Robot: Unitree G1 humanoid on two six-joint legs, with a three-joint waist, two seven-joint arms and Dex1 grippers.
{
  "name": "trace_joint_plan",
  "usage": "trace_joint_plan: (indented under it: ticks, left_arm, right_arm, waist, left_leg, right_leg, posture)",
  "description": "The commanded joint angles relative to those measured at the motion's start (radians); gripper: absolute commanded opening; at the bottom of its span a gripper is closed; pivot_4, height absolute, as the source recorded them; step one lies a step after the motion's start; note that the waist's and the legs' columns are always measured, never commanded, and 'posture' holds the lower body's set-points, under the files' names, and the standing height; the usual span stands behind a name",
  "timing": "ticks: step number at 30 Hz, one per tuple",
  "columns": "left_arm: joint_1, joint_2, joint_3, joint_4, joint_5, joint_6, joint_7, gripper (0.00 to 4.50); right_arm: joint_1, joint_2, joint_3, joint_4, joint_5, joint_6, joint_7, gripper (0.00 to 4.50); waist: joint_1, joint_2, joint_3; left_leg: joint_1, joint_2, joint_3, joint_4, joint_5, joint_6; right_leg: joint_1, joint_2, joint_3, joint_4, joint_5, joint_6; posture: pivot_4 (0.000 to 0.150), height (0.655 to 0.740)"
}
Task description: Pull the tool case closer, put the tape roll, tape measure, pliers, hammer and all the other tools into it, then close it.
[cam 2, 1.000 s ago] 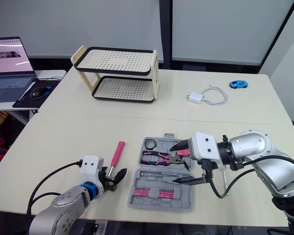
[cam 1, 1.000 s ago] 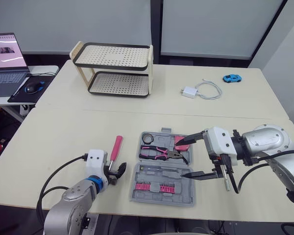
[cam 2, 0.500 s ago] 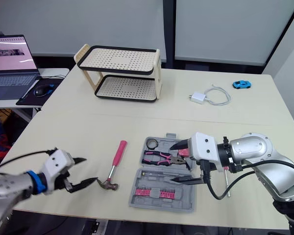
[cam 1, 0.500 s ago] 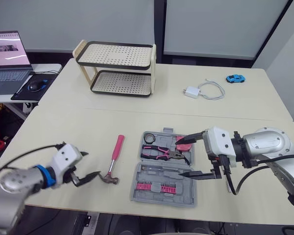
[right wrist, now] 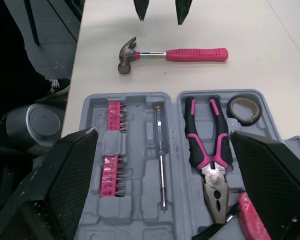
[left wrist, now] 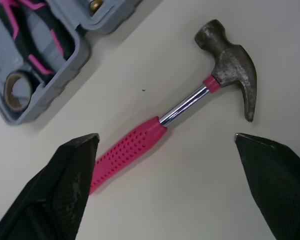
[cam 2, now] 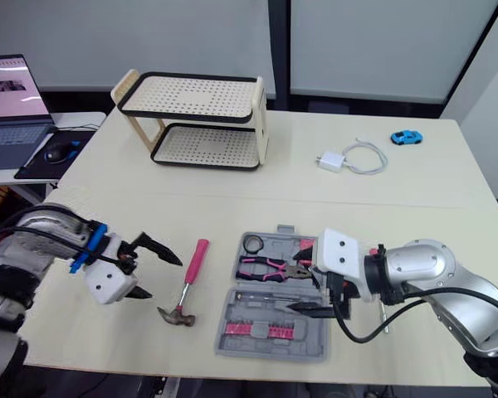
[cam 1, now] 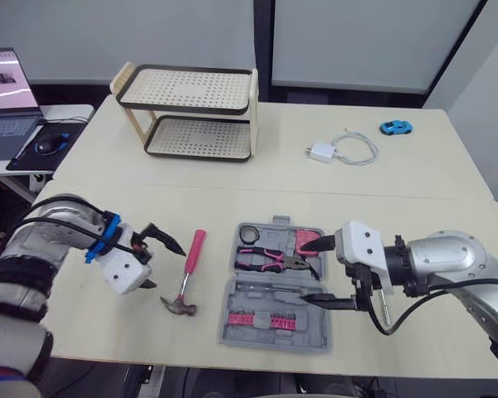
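Observation:
My left gripper grabs the hammer by the bare metal handle (cam 1: 184,284) just below its head next, since the long hammer has its big steel head (cam 1: 179,307) at one end.
The grey tool case (cam 1: 270,342) lies open near the table's front edge. In it are a tape roll (cam 1: 251,235), pink-handled pliers (cam 1: 270,259), a pink tape measure (cam 1: 307,242), a screwdriver (right wrist: 161,150) and pink bits (right wrist: 112,170). A hammer (cam 1: 187,272) with a pink handle lies on the table just left of the case. My left gripper (cam 1: 162,267) hangs open beside the hammer's handle, its fingers (left wrist: 70,185) apart, both to the left of the hammer (left wrist: 190,105). My right gripper (cam 1: 315,272) is open and empty over the case's right side.
A two-tier perforated rack (cam 1: 191,116) stands at the back left. A white charger with cable (cam 1: 340,152) and a blue toy car (cam 1: 394,128) lie at the back right. A laptop (cam 1: 4,91) sits on a side desk at the far left.
My left arm swung from the front edge out to the left and now faces the hammer handle with its gripper open. The right gripper shifted slightly left. The hammer and case stayed put.

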Motion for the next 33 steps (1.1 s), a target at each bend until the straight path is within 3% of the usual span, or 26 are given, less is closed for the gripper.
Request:
trace_joint_plan:
  ticks: [1, 5, 12, 15, 20, 24, 28, 30, 33]
  left_arm:
    - [-0.086, -0.035, -0.130, 0.097, 0.010, -0.137, -0.006, 4.49]
    - [-0.166, -0.095, -0.237, 0.203, 0.079, -0.243, 0.044, 4.49]
    - [-0.252, -0.185, -0.292, 0.309, 0.367, -0.268, 0.204, 4.49]
    - [-0.268, -0.217, -0.287, 0.329, 0.512, -0.268, 0.319, 3.98]
    - [-0.285, -0.237, -0.292, 0.313, 0.788, -0.268, 0.560, 2.46]
    - [-0.305, -0.235, -0.327, 0.269, 1.078, -0.237, 0.848, 1.26]
    - [-0.359, -0.238, -0.509, 0.210, 1.420, -0.111, 1.326, 0.11]
    - [-0.389, -0.249, -0.622, 0.209, 1.547, -0.064, 1.549, 0.03]
    - [-0.426, -0.254, -0.722, 0.199, 1.635, -0.065, 1.781, 0.03]
  right_arm:
    - [-0.011, 0.000, -0.001, -0.041, 0.019, 0.015, -0.013, 4.50]
    - [-0.019, 0.006, 0.006, -0.049, 0.025, 0.031, -0.023, 4.50]
    - [-0.021, 0.007, 0.004, -0.064, 0.040, 0.057, -0.032, 4.50]
    - [-0.025, 0.009, 0.006, -0.074, 0.048, 0.070, -0.041, 4.50]
    - [-0.028, 0.007, 0.004, -0.087, 0.063, 0.089, -0.055, 4.50]
    - [-0.029, 0.005, -0.001, -0.096, 0.073, 0.102, -0.062, 4.50]
    - [-0.031, 0.003, -0.007, -0.103, 0.090, 0.113, -0.072, 4.50]
    - [-0.032, 0.001, -0.009, -0.106, 0.096, 0.117, -0.076, 4.50]
    - [-0.032, -0.002, -0.013, -0.106, 0.101, 0.118, -0.078, 4.50]
  waist:
    - [0.000, 0.000, 0.000]
    - [-0.002, 0.000, 0.000]
    - [-0.002, 0.000, 0.000]
    - [0.000, 0.000, 0.000]
    - [0.000, -0.001, 0.000]
    - [0.002, -0.001, 0.000]
    - [0.011, 0.002, -0.002]
    - [0.012, 0.005, -0.003]
    - [0.010, 0.008, -0.005]
  left_leg:
    - [0.000, 0.000, 0.000, 0.001, 0.000, 0.000]
    - [0.000, 0.000, -0.001, 0.004, 0.000, 0.000]
    - [-0.003, 0.000, -0.001, 0.009, 0.000, 0.000]
    - [-0.005, 0.000, -0.002, 0.012, 0.000, 0.000]
    - [-0.005, -0.001, -0.002, 0.013, 0.000, 0.000]
    - [-0.005, -0.001, -0.003, 0.013, 0.000, 0.000]
    - [-0.003, -0.002, -0.003, 0.013, 0.001, 0.001]
    - [0.006, -0.006, -0.003, 0.013, 0.001, 0.002]
    - [0.012, -0.008, -0.003, 0.012, 0.001, 0.002]
  right_leg:
    - [0.000, 0.000, 0.000, 0.000, 0.000, 0.000]
    - [0.001, 0.000, -0.001, 0.002, 0.000, 0.001]
    - [0.002, 0.001, -0.001, 0.002, 0.002, 0.003]
    - [0.002, 0.000, -0.002, 0.002, 0.003, 0.004]
    - [0.002, 0.000, -0.002, 0.002, 0.004, 0.006]
    - [0.002, 0.000, -0.002, 0.002, 0.004, 0.006]
    - [0.005, -0.001, -0.002, 0.002, 0.005, 0.008]
    - [0.014, -0.004, -0.001, 0.002, 0.004, 0.009]
    - [0.020, -0.006, 0.000, 0.001, 0.002, 0.017]
  posture:
    - [0.150, 0.7350]
    - [0.150, 0.7350]
    - [0.150, 0.7350]
    - [0.150, 0.7350]
    - [0.150, 0.7350]
    - [0.150, 0.7350]
    - [0.150, 0.7350]
    - [0.150, 0.7350]
    - [0.150, 0.7350]
